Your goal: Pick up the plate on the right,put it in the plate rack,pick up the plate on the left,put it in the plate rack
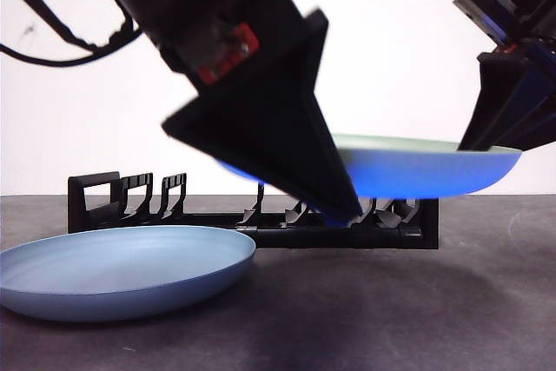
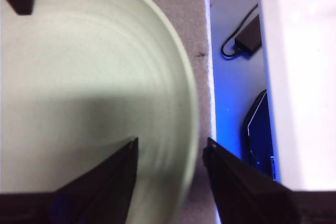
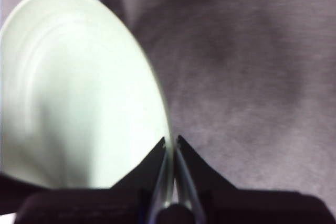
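The pale green plate needs to go into the plate rack, so my left gripper should next take hold of it by its raised rim.
A pale green plate hangs level above the right end of the black plate rack. My right gripper is shut on its right rim, and the right wrist view shows the jaws pinching the edge of the plate. My left gripper reaches down in front of the plate's left part. In the left wrist view its jaws stand open astride the rim of the plate. A light blue plate lies flat on the table at the front left.
The dark grey table runs to a white wall behind. Beyond the table's edge lie a black adapter and cable. The rack's left prongs stand free of plates.
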`<action>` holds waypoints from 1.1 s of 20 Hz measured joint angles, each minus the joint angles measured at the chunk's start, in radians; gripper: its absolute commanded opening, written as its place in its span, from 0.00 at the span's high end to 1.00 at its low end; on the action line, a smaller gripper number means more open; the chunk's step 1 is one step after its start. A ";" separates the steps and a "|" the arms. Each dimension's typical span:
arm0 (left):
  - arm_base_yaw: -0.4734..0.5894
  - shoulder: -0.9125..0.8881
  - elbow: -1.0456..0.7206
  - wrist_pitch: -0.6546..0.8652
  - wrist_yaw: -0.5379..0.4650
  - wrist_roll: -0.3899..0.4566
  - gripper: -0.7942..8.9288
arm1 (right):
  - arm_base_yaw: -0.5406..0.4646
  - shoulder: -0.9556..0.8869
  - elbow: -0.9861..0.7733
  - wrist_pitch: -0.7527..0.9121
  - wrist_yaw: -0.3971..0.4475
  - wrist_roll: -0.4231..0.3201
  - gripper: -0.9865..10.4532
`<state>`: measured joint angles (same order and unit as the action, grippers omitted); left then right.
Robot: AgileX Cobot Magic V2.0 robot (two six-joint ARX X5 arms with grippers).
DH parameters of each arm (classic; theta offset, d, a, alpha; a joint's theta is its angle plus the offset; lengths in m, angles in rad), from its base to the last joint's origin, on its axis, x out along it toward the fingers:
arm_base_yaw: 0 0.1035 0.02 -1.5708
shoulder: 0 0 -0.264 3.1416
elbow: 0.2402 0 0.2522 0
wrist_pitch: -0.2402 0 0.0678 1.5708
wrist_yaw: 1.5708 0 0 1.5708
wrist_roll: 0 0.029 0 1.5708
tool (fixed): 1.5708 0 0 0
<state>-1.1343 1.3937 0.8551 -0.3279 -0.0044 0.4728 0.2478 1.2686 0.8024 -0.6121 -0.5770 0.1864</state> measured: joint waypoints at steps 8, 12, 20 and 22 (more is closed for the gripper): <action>-0.008 0.008 0.002 0.026 -0.021 0.059 0.93 | -0.006 0.000 0.000 -0.001 0.019 0.005 0.91; -0.024 0.008 0.002 0.031 -0.034 0.058 0.93 | -0.006 -0.001 0.023 -0.005 0.008 0.005 0.76; -0.098 0.014 0.002 0.141 -0.144 0.019 0.93 | -0.007 -0.138 0.148 0.093 0.103 0.003 0.75; -0.097 0.014 0.002 0.176 -0.202 -0.037 0.93 | -0.007 -0.198 0.148 0.179 0.145 0.004 0.75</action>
<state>-1.2316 1.4078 0.8570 -0.1520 -0.2066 0.4355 0.2409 1.0702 0.9508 -0.4332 -0.4320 0.1905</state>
